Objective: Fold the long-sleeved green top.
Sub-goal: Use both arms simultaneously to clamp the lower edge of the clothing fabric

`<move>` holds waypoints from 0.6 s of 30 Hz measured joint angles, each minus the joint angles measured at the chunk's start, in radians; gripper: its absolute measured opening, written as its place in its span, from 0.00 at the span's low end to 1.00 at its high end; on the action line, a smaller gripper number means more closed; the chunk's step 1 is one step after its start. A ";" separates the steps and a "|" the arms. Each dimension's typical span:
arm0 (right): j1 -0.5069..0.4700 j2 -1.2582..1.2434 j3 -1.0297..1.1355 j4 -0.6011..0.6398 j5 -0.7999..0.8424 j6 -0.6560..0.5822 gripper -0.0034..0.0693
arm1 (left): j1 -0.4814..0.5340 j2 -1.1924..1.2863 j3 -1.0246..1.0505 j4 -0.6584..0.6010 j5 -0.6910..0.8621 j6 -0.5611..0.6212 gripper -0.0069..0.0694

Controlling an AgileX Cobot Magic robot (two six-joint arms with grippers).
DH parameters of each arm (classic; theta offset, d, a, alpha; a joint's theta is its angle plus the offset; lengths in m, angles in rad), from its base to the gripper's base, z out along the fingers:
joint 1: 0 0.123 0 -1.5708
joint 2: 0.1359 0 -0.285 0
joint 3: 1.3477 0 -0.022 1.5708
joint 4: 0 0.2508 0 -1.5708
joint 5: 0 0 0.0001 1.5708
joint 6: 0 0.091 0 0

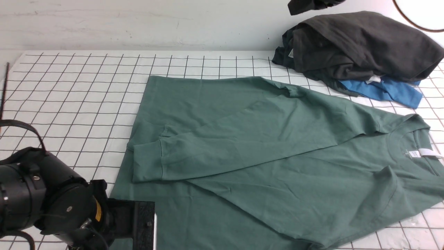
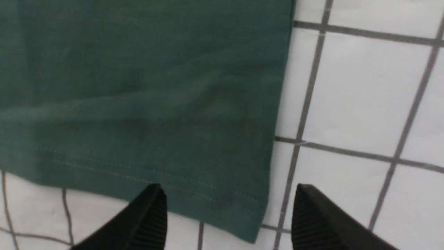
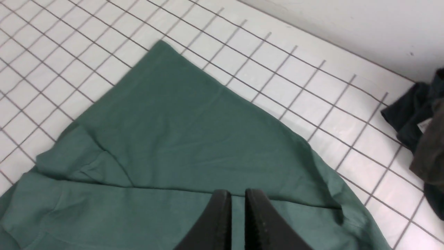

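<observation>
The body of the top lies spread flat, and the cloth has free edges at its hem. My left gripper will next take hold of the top's hem corner [image 2: 245,214] to fold the top.
The green long-sleeved top [image 1: 263,146] lies spread flat on the gridded table [image 1: 76,90], with its neck and white label [image 1: 421,152] to the right. One sleeve is folded across the body and its cuff [image 1: 149,163] lies near the left hem. My left arm [image 1: 52,201] is at the near left corner. In the left wrist view, my left gripper [image 2: 229,189] stands open just above the hem corner [image 2: 242,211], one finger on each side and nothing held. My right gripper [image 3: 237,192] hovers over the top [image 3: 180,139], jaws a narrow slit apart and empty. It is partly in the front view, at the top edge.
A pile of dark charcoal clothing [image 1: 357,45] lies on a bright blue garment [image 1: 385,90] at the back right corner, close to the top's shoulder. A wall [image 1: 138,24] runs behind the table. A thin dark rod [image 1: 4,90] stands at the far left edge.
</observation>
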 joint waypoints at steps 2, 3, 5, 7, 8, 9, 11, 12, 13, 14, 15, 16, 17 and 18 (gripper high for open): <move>0.012 -0.011 0.002 -0.001 0.002 0.000 0.12 | 0.000 0.048 0.000 0.002 -0.016 0.001 0.60; 0.015 -0.019 0.007 -0.001 0.003 -0.002 0.12 | 0.000 0.072 0.000 0.002 -0.021 0.007 0.59; 0.021 -0.044 0.028 -0.002 0.003 -0.008 0.12 | 0.000 0.110 -0.001 -0.005 -0.023 0.023 0.57; 0.023 -0.071 0.057 -0.002 0.004 -0.013 0.12 | 0.000 0.124 -0.008 -0.012 -0.019 0.049 0.57; 0.023 -0.087 0.074 -0.003 0.004 -0.015 0.12 | 0.000 0.130 -0.011 -0.012 -0.017 0.061 0.56; 0.023 -0.094 0.081 -0.004 0.004 -0.016 0.12 | 0.000 0.131 -0.011 -0.011 -0.017 0.063 0.56; 0.023 -0.134 0.130 -0.019 0.004 -0.024 0.12 | 0.000 0.135 -0.013 0.000 -0.011 0.067 0.50; 0.023 -0.146 0.147 -0.021 0.004 -0.028 0.12 | 0.000 0.135 -0.013 0.003 -0.009 0.061 0.47; 0.023 -0.167 0.179 -0.021 0.004 -0.034 0.12 | -0.001 0.134 -0.013 0.011 -0.008 0.044 0.39; 0.023 -0.176 0.194 -0.021 0.003 -0.039 0.12 | -0.002 0.133 -0.012 0.015 -0.011 0.026 0.36; 0.023 -0.192 0.214 -0.024 0.001 -0.046 0.12 | -0.003 0.130 -0.010 0.021 -0.016 0.000 0.30; 0.023 -0.213 0.249 -0.025 -0.001 -0.057 0.12 | -0.003 0.128 -0.008 0.029 -0.034 -0.036 0.22; 0.023 -0.229 0.270 -0.027 -0.003 -0.062 0.12 | -0.003 0.124 -0.007 0.037 -0.054 -0.063 0.17; 0.023 -0.234 0.275 -0.027 -0.003 -0.064 0.12 | -0.003 0.124 -0.006 0.041 -0.065 -0.070 0.16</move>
